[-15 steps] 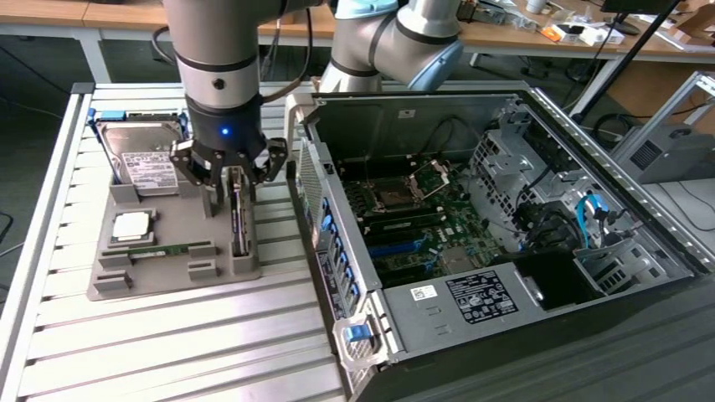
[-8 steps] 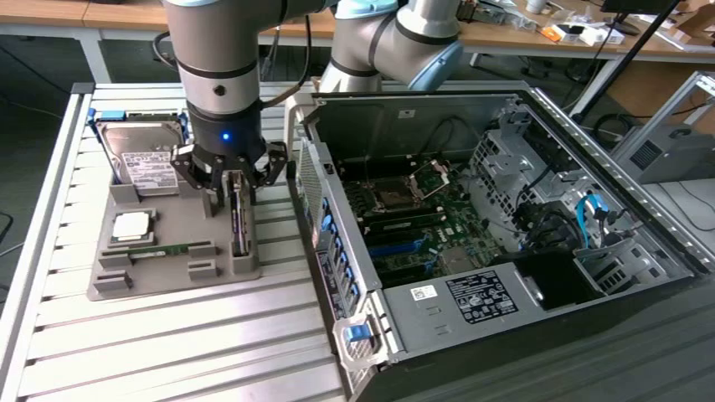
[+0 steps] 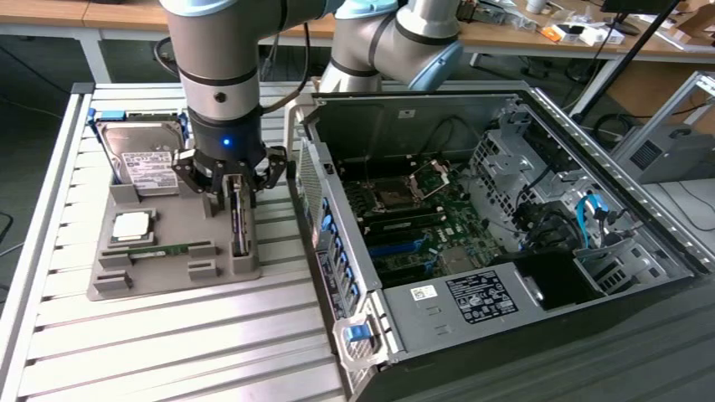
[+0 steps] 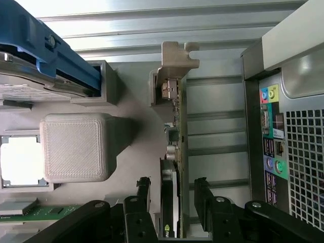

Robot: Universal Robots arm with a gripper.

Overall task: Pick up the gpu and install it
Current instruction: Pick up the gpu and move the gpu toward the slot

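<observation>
My gripper's black fingers reach down on both sides of the GPU [image 3: 238, 224] and closing would catch the GPU, so my gripper closes next.
The gpu [image 3: 238, 224] is a thin dark card standing edge-on in a slot at the right side of the grey holder tray [image 3: 167, 280]. My gripper [image 3: 237, 188] hangs straight above its middle, pointing down. In the wrist view the gpu [image 4: 176, 136] runs as a narrow strip, and my gripper [image 4: 172, 190] straddles it. One black finger [image 4: 144, 188] stands on each side of the card, with a gap between each finger and the card. The gripper is open and holds nothing.
The tray also carries a silver hard drive [image 3: 143, 159], a processor [image 3: 132, 224] and a green memory stick [image 3: 167, 249]. The open computer case [image 3: 470, 218] lies on the exterior view's right, its motherboard [image 3: 408, 239] exposed and its wall [image 4: 263, 126] close to the gpu.
</observation>
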